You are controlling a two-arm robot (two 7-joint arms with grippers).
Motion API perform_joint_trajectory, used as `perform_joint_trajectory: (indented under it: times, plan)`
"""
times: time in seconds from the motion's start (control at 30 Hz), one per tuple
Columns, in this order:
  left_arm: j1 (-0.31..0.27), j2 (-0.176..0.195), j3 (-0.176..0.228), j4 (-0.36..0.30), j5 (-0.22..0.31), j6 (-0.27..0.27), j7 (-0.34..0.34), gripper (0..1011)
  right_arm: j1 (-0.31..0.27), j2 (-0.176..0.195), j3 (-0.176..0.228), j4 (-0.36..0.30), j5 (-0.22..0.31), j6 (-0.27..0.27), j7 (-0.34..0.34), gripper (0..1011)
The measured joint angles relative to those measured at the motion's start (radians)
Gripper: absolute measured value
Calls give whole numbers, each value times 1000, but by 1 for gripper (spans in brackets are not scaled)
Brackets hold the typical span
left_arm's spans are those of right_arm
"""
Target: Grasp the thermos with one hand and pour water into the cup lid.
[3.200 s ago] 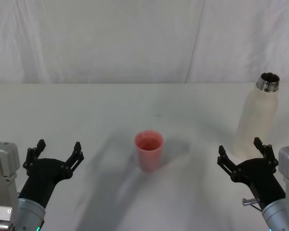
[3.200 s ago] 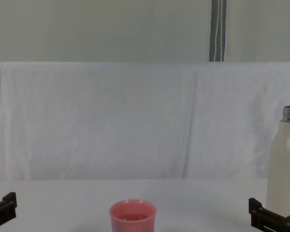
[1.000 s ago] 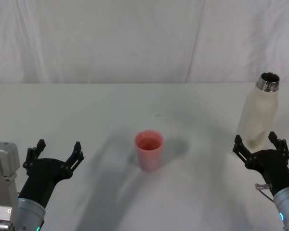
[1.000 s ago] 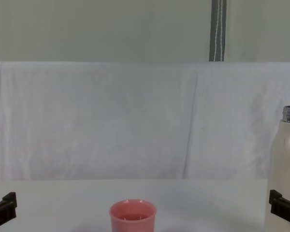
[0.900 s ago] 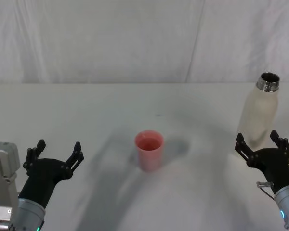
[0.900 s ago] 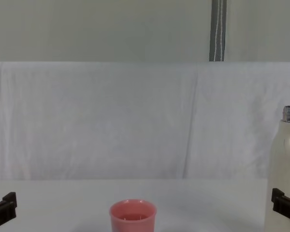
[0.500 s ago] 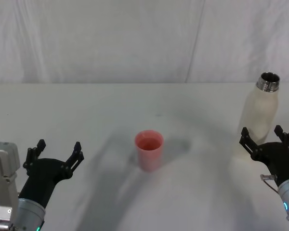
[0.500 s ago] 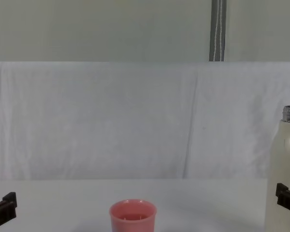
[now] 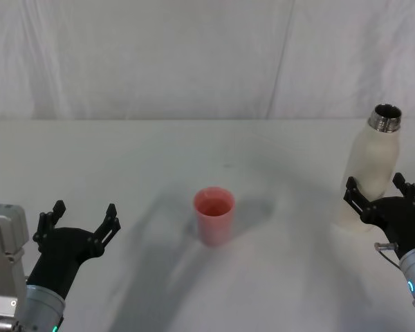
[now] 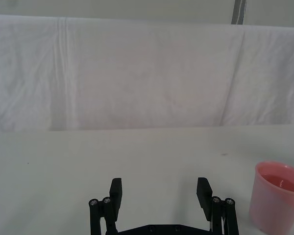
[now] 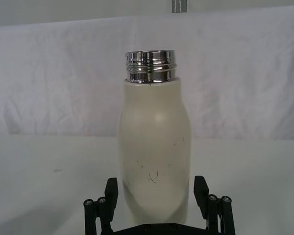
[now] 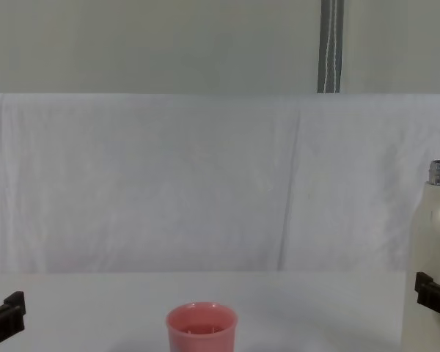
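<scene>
My right gripper grabs the thermos by the straight sides of its lower body next, since the thermos slopes inward at its shoulder (image 12: 434,202).
The cream-white thermos (image 9: 373,166) stands upright at the table's right side, its silver neck open (image 11: 148,66). My right gripper (image 9: 382,191) is open, its fingers in front of the thermos's lower body (image 11: 154,161), apart from it. The pink cup stands at the table's middle, with pinkish water inside (image 10: 279,182); the chest view shows the cup low at the centre. My left gripper (image 9: 79,216) hovers open over the near left of the table, well left of the cup, holding nothing.
The white table (image 9: 194,152) runs back to a white cloth backdrop (image 9: 194,62). A grey pole (image 12: 331,45) rises behind the cloth. Bare table lies between the cup and the thermos.
My right gripper has moved forward and to the right, still in front of the thermos but closer to it. The left arm, cup and thermos have not moved.
</scene>
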State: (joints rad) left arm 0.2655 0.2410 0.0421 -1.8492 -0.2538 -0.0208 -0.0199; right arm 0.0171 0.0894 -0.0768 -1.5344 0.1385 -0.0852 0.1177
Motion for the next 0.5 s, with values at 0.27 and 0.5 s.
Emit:
perform_joint_trajectory:
  times: [0.27, 0.5]
  plan:
    - [0, 0, 0, 0, 0, 0, 0, 1001, 27, 2, -6, 25, -8, 4, 8, 1001]
    - [0, 0, 0, 0, 0, 0, 0, 1001, 48, 2, -11, 44, -14, 8, 11, 1001]
